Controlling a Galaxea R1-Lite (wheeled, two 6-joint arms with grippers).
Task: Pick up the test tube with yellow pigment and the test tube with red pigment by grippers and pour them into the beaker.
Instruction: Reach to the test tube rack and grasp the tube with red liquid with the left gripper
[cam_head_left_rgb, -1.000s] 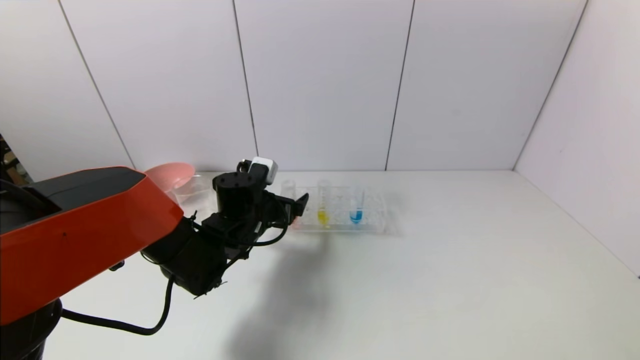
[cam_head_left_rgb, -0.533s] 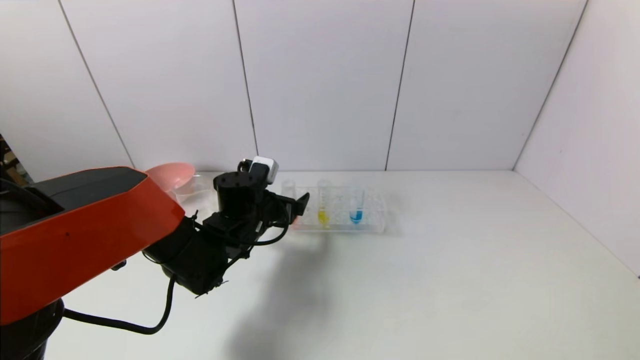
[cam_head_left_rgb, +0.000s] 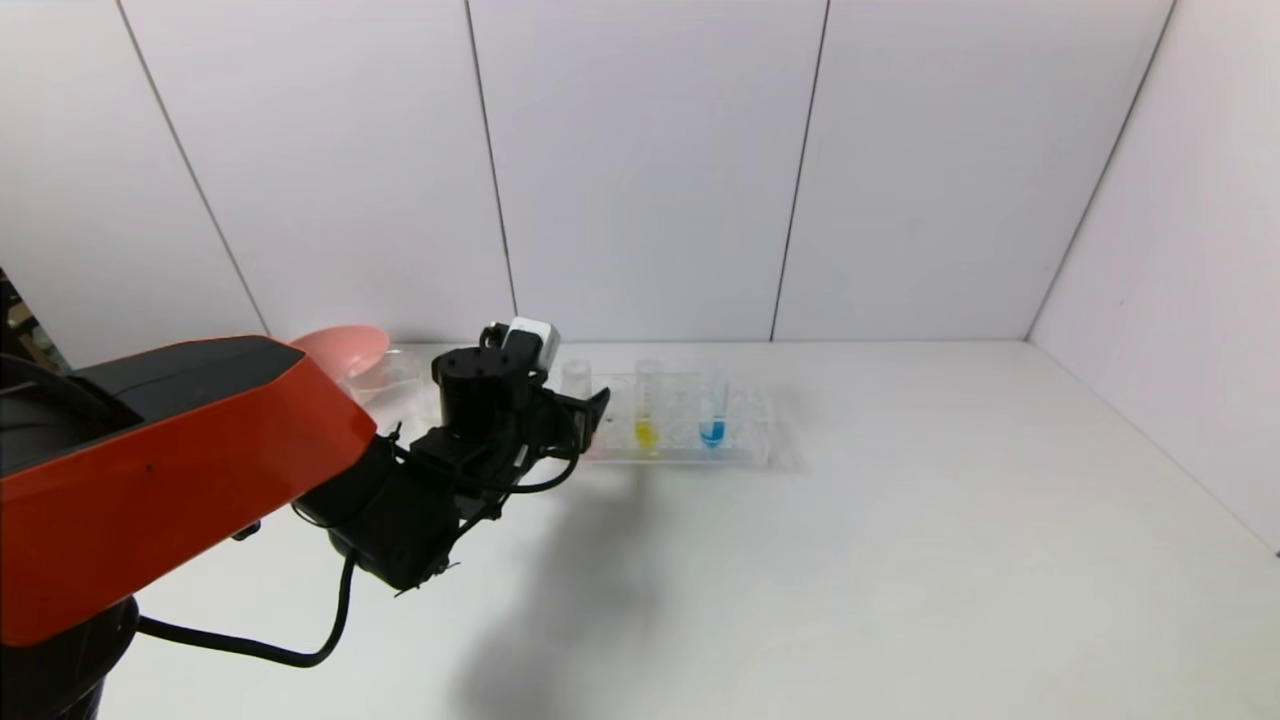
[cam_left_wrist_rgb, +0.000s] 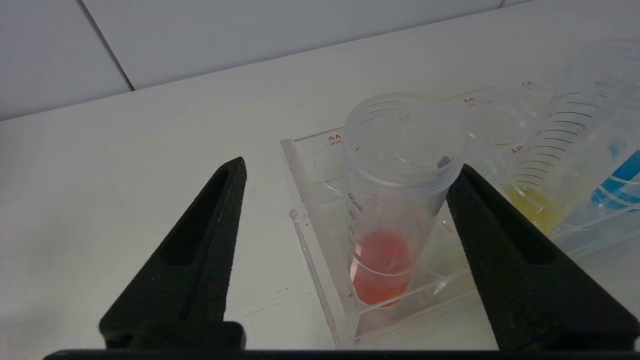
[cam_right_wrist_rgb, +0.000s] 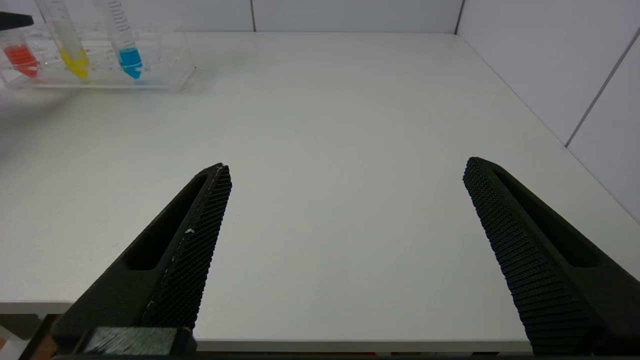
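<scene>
My left gripper should grip the red-pigment tube just under its rim (cam_head_left_rgb: 576, 380) next, because the clear rack (cam_head_left_rgb: 745, 440) is around the lower half of the tube.
The test tube with red pigment (cam_left_wrist_rgb: 385, 260) stands in the end slot of a clear rack (cam_left_wrist_rgb: 320, 280). My left gripper (cam_left_wrist_rgb: 350, 167) is open around it: one finger (cam_left_wrist_rgb: 490, 235) rests against the tube just under its rim, and the other finger (cam_left_wrist_rgb: 210, 235) stands well apart. In the head view the left gripper (cam_head_left_rgb: 590, 412) hides most of this tube. The test tube with yellow pigment (cam_head_left_rgb: 646, 415) stands two slots along the rack (cam_head_left_rgb: 745, 440), past an empty slot. The clear beaker (cam_head_left_rgb: 398, 383) shows faintly behind the left arm. My right gripper (cam_right_wrist_rgb: 346, 165) hangs open over the table's near edge.
A tube with blue liquid (cam_head_left_rgb: 712, 420) stands in the rack past the yellow one. A pink bowl (cam_head_left_rgb: 340, 348) sits at the back left beside the beaker. White walls close in the back and right of the table.
The left gripper's fingers have drawn closer together around the red tube, and the hand has dropped slightly. The tubes and rack have not moved.
</scene>
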